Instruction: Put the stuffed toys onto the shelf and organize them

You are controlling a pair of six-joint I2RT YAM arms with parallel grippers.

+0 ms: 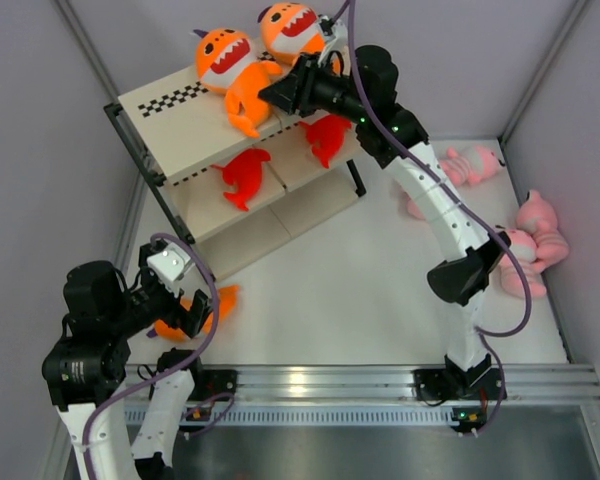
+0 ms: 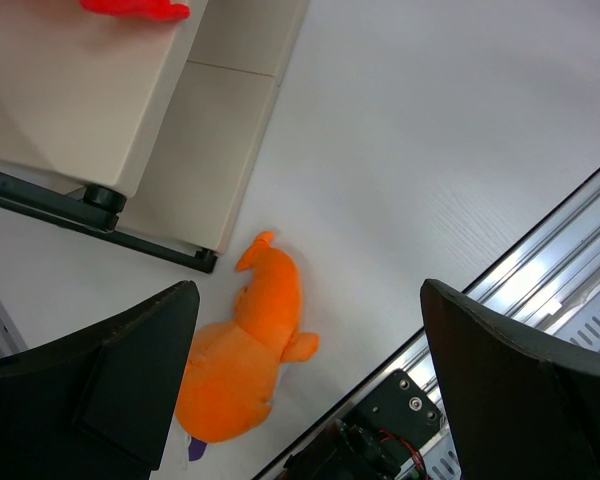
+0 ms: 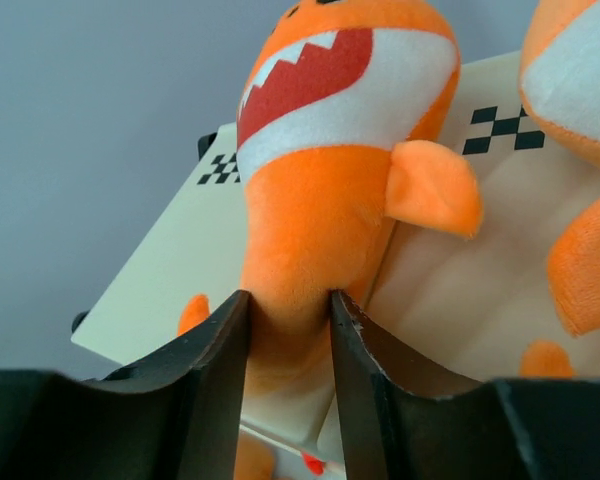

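My left gripper grabs the orange shark on the tabletop by its head [image 1: 170, 329] [image 2: 223, 388] next, so its tail stays free for handover to my right gripper.
The shelf [image 1: 175, 125] stands at the back left. Two orange sharks lie on its top board, one on the left [image 1: 225, 62] and one on the right [image 1: 292, 28]. My right gripper [image 1: 272, 96] is shut on the left shark's tail end; in the right wrist view the jaws [image 3: 288, 320] squeeze its body [image 3: 320, 200]. Two red sharks [image 1: 242, 175] [image 1: 327, 136] lie on the middle board. A third orange shark [image 1: 220, 300] [image 2: 250, 350] lies on the table. My left gripper [image 1: 190, 312] [image 2: 310, 400] is open above it and holds nothing.
Pink plush animals lie on the table at the right, one near the back [image 1: 470, 163] and others by the right wall [image 1: 535, 240]. The shelf's black foot [image 2: 105, 197] is close to the floor shark. A metal rail [image 1: 380, 380] runs along the near edge.
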